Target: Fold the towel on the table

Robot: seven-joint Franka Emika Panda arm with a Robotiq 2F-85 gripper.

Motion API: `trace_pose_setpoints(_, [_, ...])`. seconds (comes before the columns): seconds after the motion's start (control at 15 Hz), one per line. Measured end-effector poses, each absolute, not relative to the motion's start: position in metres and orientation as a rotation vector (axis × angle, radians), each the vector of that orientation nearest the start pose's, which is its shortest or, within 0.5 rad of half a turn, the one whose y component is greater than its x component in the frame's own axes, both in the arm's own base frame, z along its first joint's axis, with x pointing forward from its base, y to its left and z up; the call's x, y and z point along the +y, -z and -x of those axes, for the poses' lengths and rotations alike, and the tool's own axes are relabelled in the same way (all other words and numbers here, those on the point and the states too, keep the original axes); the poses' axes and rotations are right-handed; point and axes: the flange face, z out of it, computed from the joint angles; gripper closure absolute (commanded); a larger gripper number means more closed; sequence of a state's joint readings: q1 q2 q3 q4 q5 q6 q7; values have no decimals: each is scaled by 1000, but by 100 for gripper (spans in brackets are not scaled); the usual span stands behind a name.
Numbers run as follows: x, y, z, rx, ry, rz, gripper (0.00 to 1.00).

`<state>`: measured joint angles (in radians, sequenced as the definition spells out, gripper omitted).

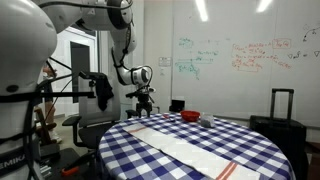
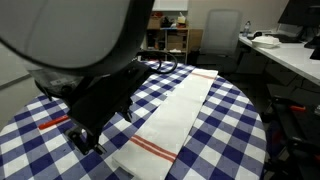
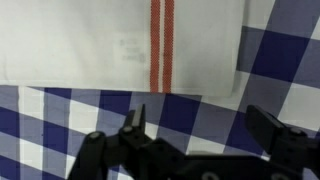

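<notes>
The robot's gripper should next take the towel (image 2: 175, 115) by its corner beside the red stripes near one end. That end can then be carried over the rest to fold it.
The towel (image 2: 175, 115) is a long narrow white cloth with thin red stripes near its ends. It lies flat and unfolded across the table (image 2: 235, 110), which wears a blue and white checked cloth. The towel also shows in an exterior view (image 1: 190, 148). In the wrist view one striped end of the towel (image 3: 120, 45) fills the top. My gripper (image 3: 200, 125) is open and empty. It hovers over the checked cloth just off that end's edge and touches nothing. It also shows in both exterior views (image 1: 143, 98) (image 2: 85, 135).
A red bowl (image 1: 190, 117) and a dark box (image 1: 177, 104) stand at the table's far side. A small red object (image 2: 55, 123) lies on the cloth near my gripper. A black suitcase (image 1: 283, 112), an office chair (image 2: 222, 32) and shelves (image 2: 172, 42) stand around the table.
</notes>
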<state>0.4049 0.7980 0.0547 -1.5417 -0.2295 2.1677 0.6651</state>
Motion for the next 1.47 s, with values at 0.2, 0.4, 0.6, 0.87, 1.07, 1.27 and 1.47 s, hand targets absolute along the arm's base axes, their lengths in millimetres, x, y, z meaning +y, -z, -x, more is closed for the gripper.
trace_pose_setpoints(0.2, [294, -150, -625, 205, -156, 3373, 0])
trace_pose_setpoints(0.4, [295, -135, -627, 294, -192, 3401, 0])
trace_pose_setpoints(0.6, [298, -125, -629, 373, -230, 3419, 26])
trace_pose_setpoints(0.87, [304, -123, -631, 439, -277, 3437, 57])
trace_pose_setpoints(1.07, [308, -122, -632, 462, -307, 3441, 79])
trace_pose_setpoints(1.27, [310, -121, -633, 486, -348, 3428, 99])
trace_pose_setpoints(1.47, [311, -125, -633, 515, -393, 3405, 100])
